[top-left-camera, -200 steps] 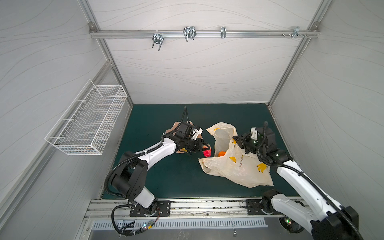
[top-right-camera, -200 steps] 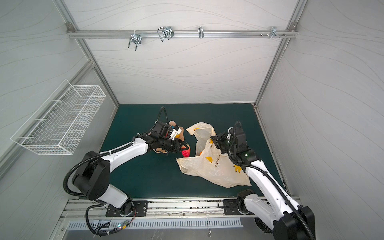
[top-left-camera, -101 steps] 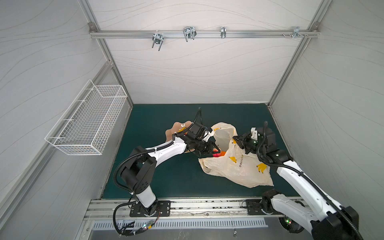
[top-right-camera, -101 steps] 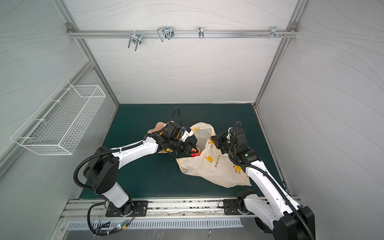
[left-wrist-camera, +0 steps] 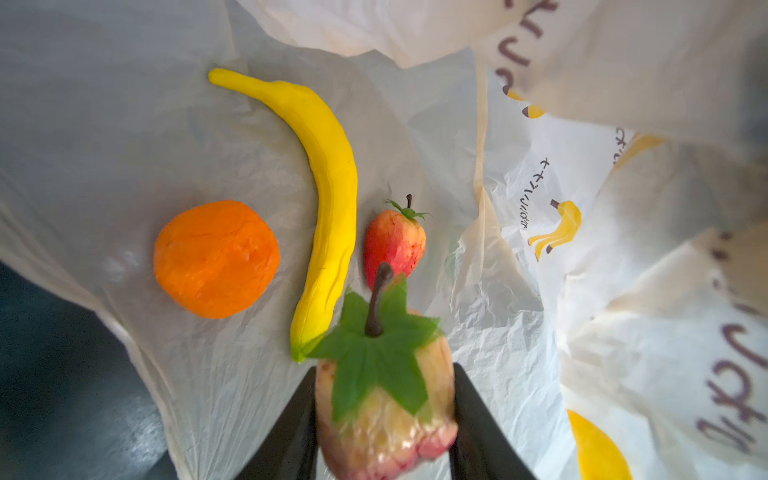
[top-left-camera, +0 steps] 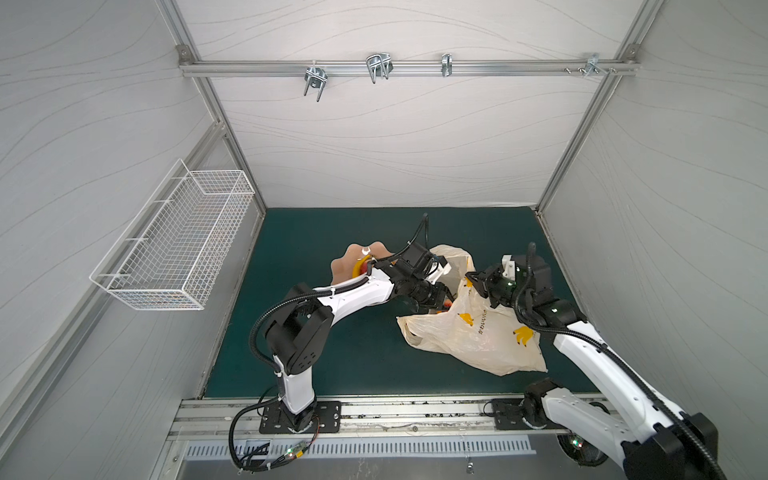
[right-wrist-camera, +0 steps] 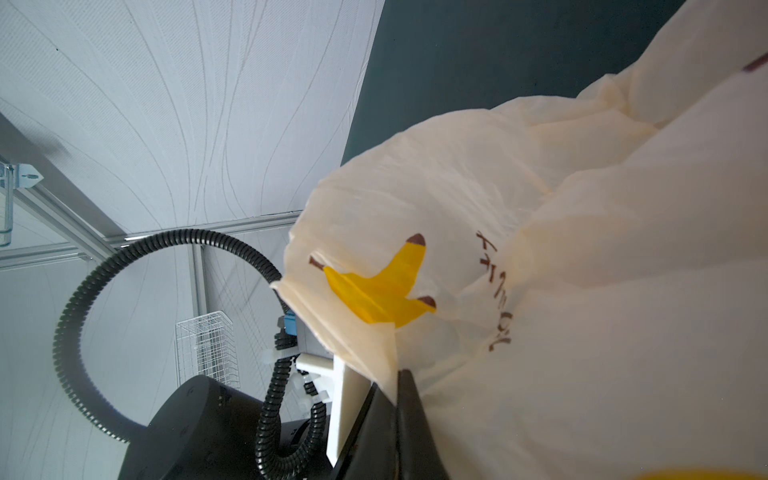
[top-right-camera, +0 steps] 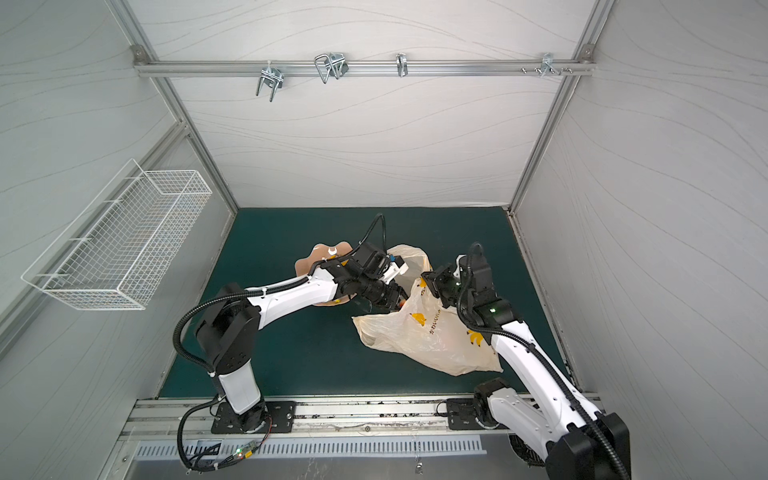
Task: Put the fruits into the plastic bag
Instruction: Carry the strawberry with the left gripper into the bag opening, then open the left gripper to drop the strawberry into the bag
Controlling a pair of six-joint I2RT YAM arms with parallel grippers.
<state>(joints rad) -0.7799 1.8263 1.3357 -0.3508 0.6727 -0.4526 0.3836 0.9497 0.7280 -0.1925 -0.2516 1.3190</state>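
Note:
The strawberry (left-wrist-camera: 384,428) is still high over the bag's lower sheet (left-wrist-camera: 260,380), so my left gripper should first move it about 7 cm across, farther into the bag toward my right gripper, and about 2 cm down, and only then let go.
In the left wrist view my left gripper (left-wrist-camera: 382,374) is shut on a pale yellow and red fruit (left-wrist-camera: 386,424) with a green leaf and brown stem. It hangs inside the open plastic bag (left-wrist-camera: 519,332). An orange (left-wrist-camera: 216,259), a yellow banana (left-wrist-camera: 328,199) and a red strawberry (left-wrist-camera: 395,243) lie on the bag's lower sheet. In both top views the left gripper (top-left-camera: 440,301) reaches into the mouth of the bag (top-left-camera: 478,336). My right gripper (right-wrist-camera: 399,374) is shut on the bag's upper edge and holds it up (top-left-camera: 478,282).
A pink wavy-edged bowl (top-left-camera: 345,262) sits just left of the bag behind the left arm, with a yellow banana (top-left-camera: 357,269) in it. A white wire basket (top-left-camera: 178,245) hangs on the left wall. A rail with metal hooks (top-left-camera: 378,68) crosses the back wall.
My left gripper has carried the fruit rightward from beside the bowl into the bag's mouth. The right arm and its hold on the bag have not moved.

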